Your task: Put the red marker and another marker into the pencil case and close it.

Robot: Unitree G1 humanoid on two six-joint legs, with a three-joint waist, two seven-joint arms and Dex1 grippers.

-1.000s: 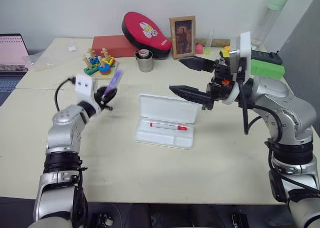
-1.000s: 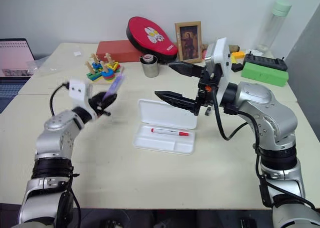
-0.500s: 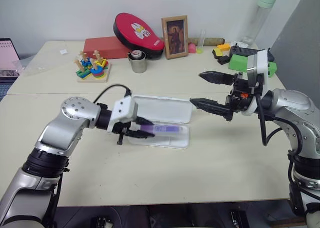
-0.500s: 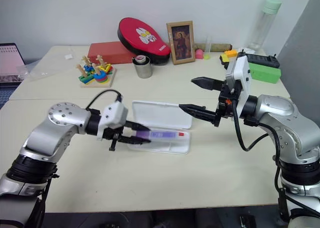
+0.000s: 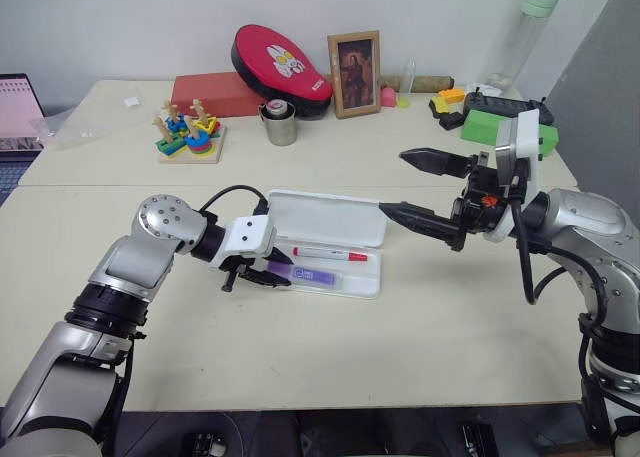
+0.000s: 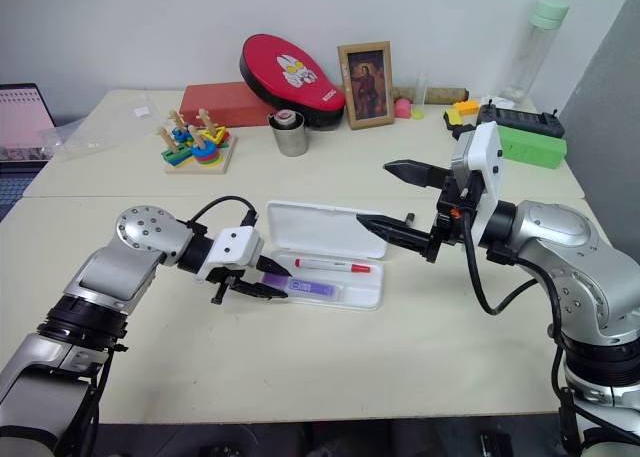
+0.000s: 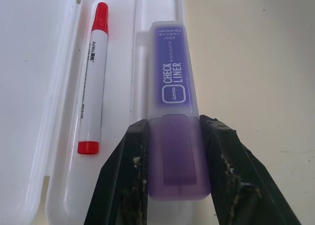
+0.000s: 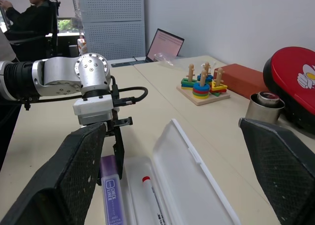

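My left gripper needs to let go of the purple highlighter (image 5: pixel 314 277) next, as it is lined up just above the case's front compartment (image 5: pixel 355 285) beside the red marker.
The pencil case (image 5: pixel 322 289) lies open in the middle of the table, its lid (image 5: pixel 330 217) leaning back, tilted up off the table. The red marker (image 5: pixel 330 253) rests in the rear compartment (image 7: pixel 93 82). My left gripper (image 5: pixel 272 273) is shut on the capped end of the purple highlighter (image 7: pixel 172 87), the other marker. It holds it low along the case's front compartment, parallel to the red marker. My right gripper (image 5: pixel 395 182) hovers open and empty above the case's right end, pointing toward the left arm.
Along the back stand a wooden stacking toy (image 5: pixel 186 137), a metal cup (image 5: pixel 279 123), a red box (image 5: pixel 215 92), a red pad (image 5: pixel 282 64) and a picture frame (image 5: pixel 354 73). A green box (image 5: pixel 500 129) and a bottle (image 5: pixel 520 37) are back right. A person (image 8: pixel 34 8) sits far off.
My left gripper swung the highlighter from up at the left down and across to the case, then lowered it to just above the front compartment. The right gripper stayed open and moved right and down.
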